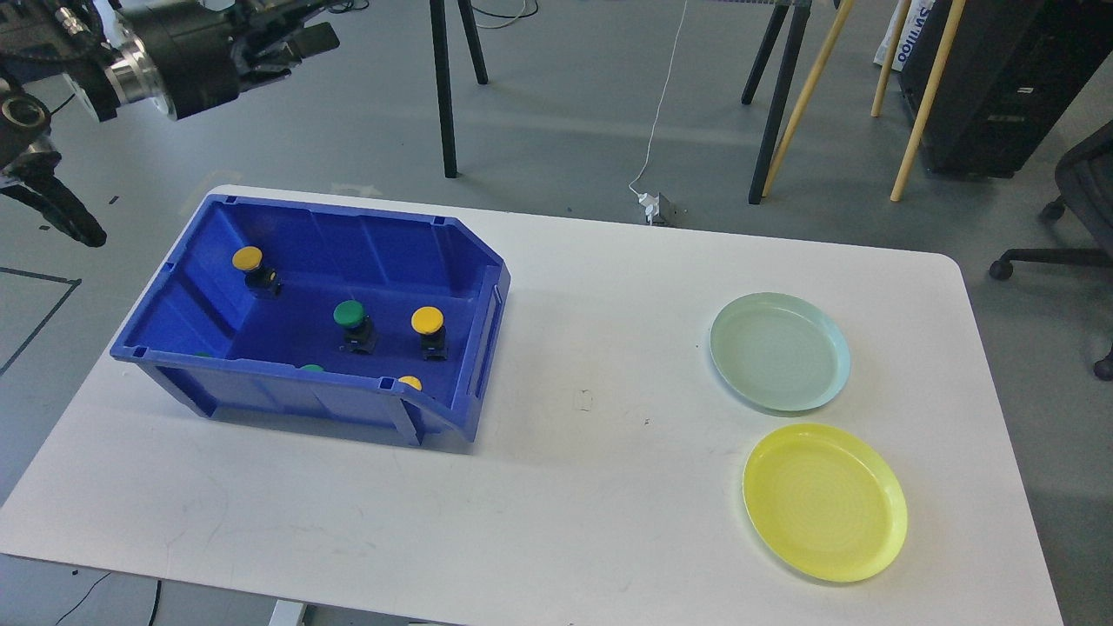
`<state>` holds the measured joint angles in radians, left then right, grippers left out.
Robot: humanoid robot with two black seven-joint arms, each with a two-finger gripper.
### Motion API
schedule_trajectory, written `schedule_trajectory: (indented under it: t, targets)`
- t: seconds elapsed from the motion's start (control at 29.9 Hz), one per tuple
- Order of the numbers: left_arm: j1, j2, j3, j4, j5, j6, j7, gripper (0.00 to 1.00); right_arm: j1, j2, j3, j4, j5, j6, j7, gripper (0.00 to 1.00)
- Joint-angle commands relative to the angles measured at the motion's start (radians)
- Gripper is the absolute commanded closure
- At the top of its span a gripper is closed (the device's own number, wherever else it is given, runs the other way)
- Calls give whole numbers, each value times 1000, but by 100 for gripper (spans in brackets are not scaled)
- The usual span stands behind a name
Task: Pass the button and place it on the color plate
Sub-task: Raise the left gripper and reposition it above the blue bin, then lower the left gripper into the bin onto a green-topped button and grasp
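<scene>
The green button's dark base point(357, 340) should stay free for the pass, so my left gripper needs to grab the green button by its green cap point(349, 313) next.
A blue bin point(492, 280) on the left of the white table holds several push buttons. A yellow one point(248, 258) is at the back left, a green one point(349, 314) and a yellow one point(427, 321) are in the middle. More caps point(409, 382) peek over the front wall. A pale green plate point(779, 350) and a yellow plate point(824, 502) lie empty on the right. My left gripper point(300, 30) is high above the floor behind the bin's back left corner, open and empty. My right gripper is out of view.
The white table point(591, 487) has bare room between bin and plates. Behind it are black stand legs point(445, 96), wooden poles point(804, 96), a white cable with a plug point(654, 207) and an office chair point(1083, 200) at the right.
</scene>
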<state>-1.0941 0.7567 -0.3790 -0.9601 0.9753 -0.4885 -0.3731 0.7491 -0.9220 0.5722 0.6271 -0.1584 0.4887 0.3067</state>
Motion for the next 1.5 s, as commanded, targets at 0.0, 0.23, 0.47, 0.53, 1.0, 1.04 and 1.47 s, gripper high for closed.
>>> schedule_trajectory:
  t: [0.0,0.23,0.47,0.53,1.0,1.04,1.47]
  targets:
    - [31,19,41,-57,127,0,101,1,15,5,5,0,0,0,2,2]
    - [45,20,57,-111,630,0,141,1,50,8,15,2,-4,0,2,2]
    - [66,-89,124,-69,873,0,145,1,50,6,11,2,-7,0,2,2]
    - [88,-109,153,-16,881,0,141,1,50,5,11,3,-7,0,2,2]
    - [154,-244,167,213,875,0,125,1,33,-6,5,3,-29,0,2,2]
    - [155,-255,167,225,873,0,120,1,30,-6,5,3,-29,0,2,2]
    - [157,-341,167,343,869,0,89,13,15,-6,5,10,-30,0,2,2]
